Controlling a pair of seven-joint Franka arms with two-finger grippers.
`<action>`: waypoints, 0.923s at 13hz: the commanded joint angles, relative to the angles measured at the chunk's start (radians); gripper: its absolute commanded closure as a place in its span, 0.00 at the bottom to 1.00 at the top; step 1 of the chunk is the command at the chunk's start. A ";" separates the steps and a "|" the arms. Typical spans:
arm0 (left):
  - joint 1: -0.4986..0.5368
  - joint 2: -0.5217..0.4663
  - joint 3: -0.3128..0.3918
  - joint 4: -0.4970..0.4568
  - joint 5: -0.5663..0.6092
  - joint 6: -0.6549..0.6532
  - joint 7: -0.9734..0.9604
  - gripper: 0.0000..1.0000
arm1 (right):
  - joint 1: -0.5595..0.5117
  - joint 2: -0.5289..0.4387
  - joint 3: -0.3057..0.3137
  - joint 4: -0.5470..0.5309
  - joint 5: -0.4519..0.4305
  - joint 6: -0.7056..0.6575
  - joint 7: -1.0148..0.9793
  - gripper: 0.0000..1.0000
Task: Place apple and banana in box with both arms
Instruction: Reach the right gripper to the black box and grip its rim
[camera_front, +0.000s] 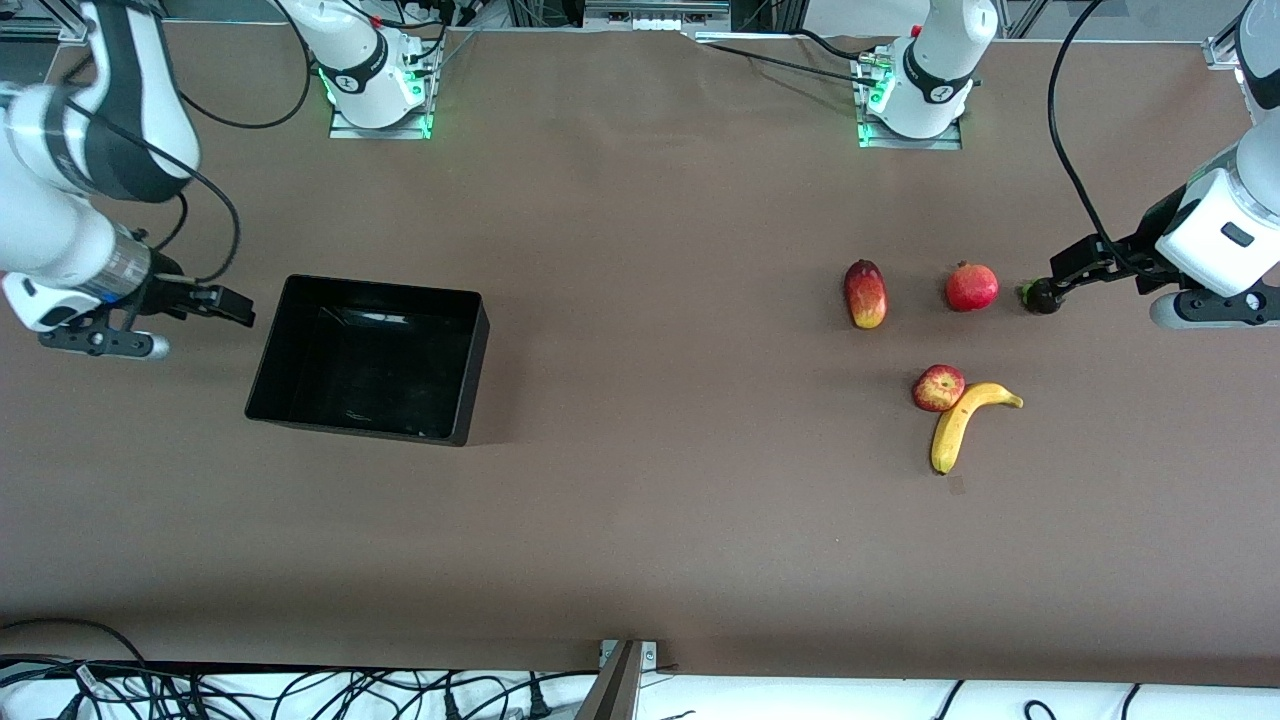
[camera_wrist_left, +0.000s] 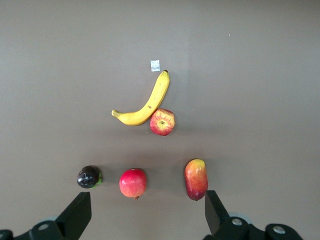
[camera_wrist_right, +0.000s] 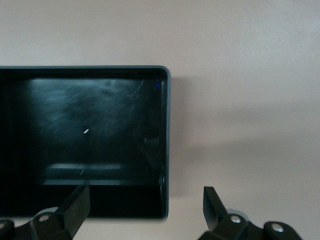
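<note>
My right gripper grabs the black box by its short side rim (camera_front: 270, 344) next. Then I bring the box (camera_front: 360, 422) within reach of the fruits.
The red apple (camera_front: 938, 387) touches the curved yellow banana (camera_front: 962, 425) on the table toward the left arm's end. Both show in the left wrist view, the apple (camera_wrist_left: 162, 122) against the banana (camera_wrist_left: 147, 104). The black box (camera_front: 360, 422) stands open and empty toward the right arm's end; one end shows in the right wrist view (camera_wrist_right: 166, 145). My left gripper (camera_front: 1062, 272) is open and empty in the air beside the fruits; it also shows in its own view (camera_wrist_left: 147, 215). My right gripper (camera_front: 235, 305) is open and empty beside the box; it also shows in its own view (camera_wrist_right: 146, 210).
A red-yellow mango (camera_front: 865, 293), a red pomegranate (camera_front: 972, 287) and a small dark fruit with a green stem (camera_front: 1040, 297) lie in a row farther from the front camera than the apple. A small paper scrap (camera_front: 957, 485) lies by the banana's tip.
</note>
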 joint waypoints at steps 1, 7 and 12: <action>0.004 0.012 -0.004 0.028 0.004 -0.021 -0.006 0.00 | -0.010 0.015 -0.025 -0.212 -0.015 0.315 -0.030 0.00; 0.004 0.012 -0.003 0.028 0.004 -0.021 -0.006 0.00 | -0.010 0.162 -0.028 -0.224 -0.010 0.373 -0.065 0.01; 0.004 0.012 -0.004 0.028 0.004 -0.021 -0.006 0.00 | -0.004 0.184 -0.021 -0.198 -0.001 0.364 -0.056 1.00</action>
